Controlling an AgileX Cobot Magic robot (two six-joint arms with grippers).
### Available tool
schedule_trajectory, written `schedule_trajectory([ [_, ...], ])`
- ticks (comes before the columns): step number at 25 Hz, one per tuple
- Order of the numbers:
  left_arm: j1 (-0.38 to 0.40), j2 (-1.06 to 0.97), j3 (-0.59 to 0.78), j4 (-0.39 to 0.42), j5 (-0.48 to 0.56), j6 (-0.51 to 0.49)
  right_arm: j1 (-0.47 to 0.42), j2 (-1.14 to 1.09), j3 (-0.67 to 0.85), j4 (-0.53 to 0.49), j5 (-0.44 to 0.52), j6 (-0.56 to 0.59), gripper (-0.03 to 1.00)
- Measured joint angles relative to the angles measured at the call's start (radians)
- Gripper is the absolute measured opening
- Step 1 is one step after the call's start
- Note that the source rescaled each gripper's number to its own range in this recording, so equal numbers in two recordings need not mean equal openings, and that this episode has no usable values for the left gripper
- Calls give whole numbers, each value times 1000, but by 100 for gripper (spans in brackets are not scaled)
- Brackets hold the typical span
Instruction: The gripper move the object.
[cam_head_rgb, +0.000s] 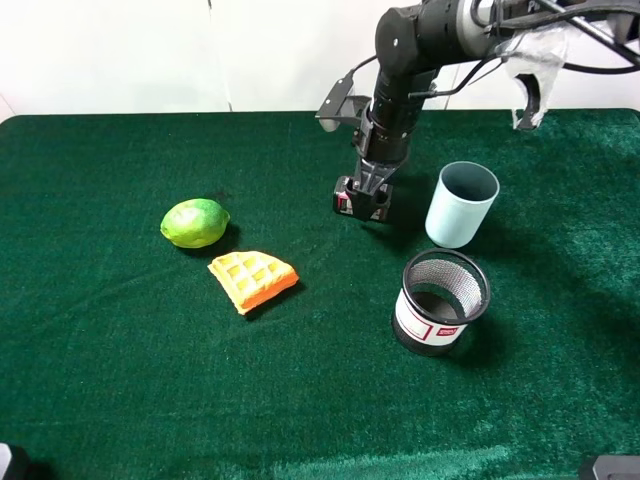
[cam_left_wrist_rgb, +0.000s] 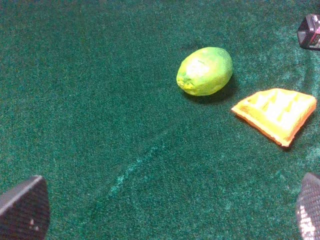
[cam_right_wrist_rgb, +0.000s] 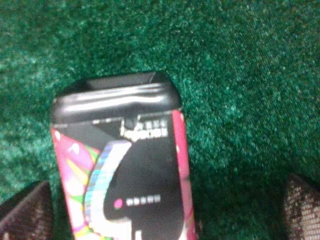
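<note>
The small black box needs to be moved, so my right gripper should grab it next by its printed body below the black cap.
The object, a small black and dark red box, lies on the green cloth at the back middle. My right gripper hangs straight down over it. In the right wrist view the box lies between the fingers. One finger is close to its side and the other finger stands well off it, so the right gripper is open. My left gripper is open and empty, high over bare cloth. The box shows far off at the edge of the left wrist view.
A lime and an orange waffle wedge lie left of the middle; both show in the left wrist view. A light blue cup stands right of the box. A black mesh cup stands in front of it.
</note>
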Motion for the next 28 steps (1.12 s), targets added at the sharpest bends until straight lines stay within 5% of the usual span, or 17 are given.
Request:
schedule_trajectory([
  [15,0,0,0,0,0,0,0,34,-2,47,-26,1,98],
  [18,0,0,0,0,0,0,0,34,-2,51,-26,2,73],
  [24,0,0,0,0,0,0,0,34,-2,56,-26,24,3],
  [28,0,0,0,0,0,0,0,30,-2,56,-26,27,0],
])
